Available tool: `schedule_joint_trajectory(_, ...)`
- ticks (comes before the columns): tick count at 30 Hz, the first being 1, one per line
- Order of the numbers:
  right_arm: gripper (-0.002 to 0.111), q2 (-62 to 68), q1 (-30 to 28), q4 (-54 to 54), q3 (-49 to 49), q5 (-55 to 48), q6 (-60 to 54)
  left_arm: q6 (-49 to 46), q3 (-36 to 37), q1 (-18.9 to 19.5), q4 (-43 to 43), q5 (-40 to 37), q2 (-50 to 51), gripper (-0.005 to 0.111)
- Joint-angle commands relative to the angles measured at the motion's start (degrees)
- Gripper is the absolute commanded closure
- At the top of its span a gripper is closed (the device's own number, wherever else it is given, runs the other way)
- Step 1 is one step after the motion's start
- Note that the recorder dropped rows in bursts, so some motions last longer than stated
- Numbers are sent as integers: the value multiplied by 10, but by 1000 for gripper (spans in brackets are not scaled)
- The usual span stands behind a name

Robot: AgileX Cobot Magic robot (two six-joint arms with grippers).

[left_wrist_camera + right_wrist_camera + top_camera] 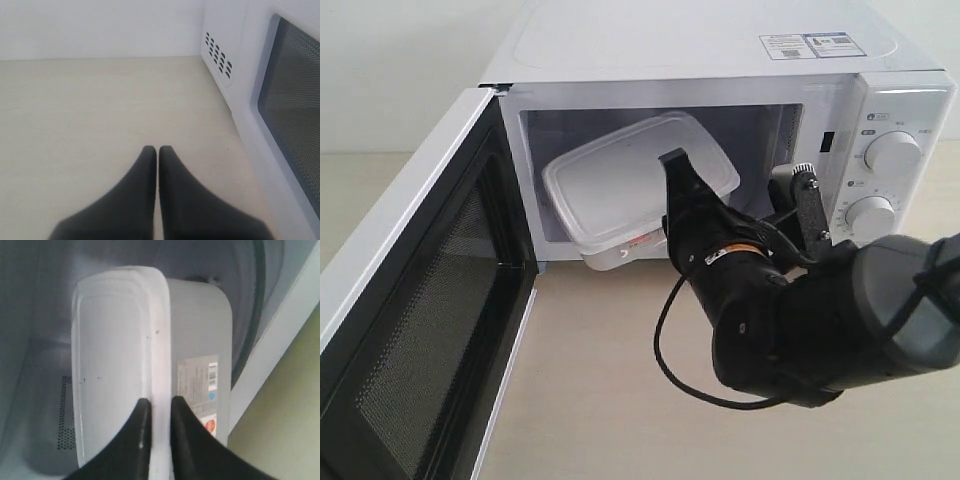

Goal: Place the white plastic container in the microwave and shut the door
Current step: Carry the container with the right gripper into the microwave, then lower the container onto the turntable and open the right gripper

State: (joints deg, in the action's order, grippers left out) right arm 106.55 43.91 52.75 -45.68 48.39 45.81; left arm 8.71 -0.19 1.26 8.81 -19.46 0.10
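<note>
I should keep holding the white plastic container with my right gripper and move it about 6 cm farther into the microwave and about 1 cm down, until it is all inside, before I let go and it drops flat. Its lower corner [606, 260] sticks out over the microwave's front edge [558, 252].
The white plastic container [620, 185] sits tilted inside the cavity of the white microwave [720, 60], its lid facing up and left and its red-marked label [642, 240] at the lower front. My right gripper [670, 195] is shut on the container's lid rim; the right wrist view shows the container [115, 350] with a black finger on each side of the rim at my right gripper [160, 402]. The door [410, 300] stands swung wide open at the left, mesh inner face showing. My left gripper [158, 148] is shut and empty over the bare tabletop beside the door [285, 105].
The beige tabletop [590, 380] stretches in front of the microwave. Two round dials [892, 152] are on the right control panel. My right arm's dark bulky wrist [820, 320] and its cable hang low at the cavity mouth. A vented white panel [218, 52] lies near my left gripper.
</note>
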Motion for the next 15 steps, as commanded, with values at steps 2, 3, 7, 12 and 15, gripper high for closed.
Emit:
schedule_joint_trajectory(2, 108, 12, -17, -10, -17, 19, 18, 2, 2, -3, -4, 1, -1, 103)
schedule_joint_trajectory(3, 108, 13, -21, -10, -19, 20, 20, 2, 2, -3, -4, 1, -1, 103)
schedule_joint_trajectory(7, 108, 19, -28, -14, -30, 20, 21, 2, 2, -3, -4, 1, -1, 103)
schedule_joint_trajectory(12, 108, 22, -36, -9, -46, 17, 10, 2, 2, -3, -4, 1, -1, 103)
schedule_joint_trajectory(15, 108, 22, -45, -8, -58, 10, 10, 2, 2, -3, -4, 1, -1, 103)
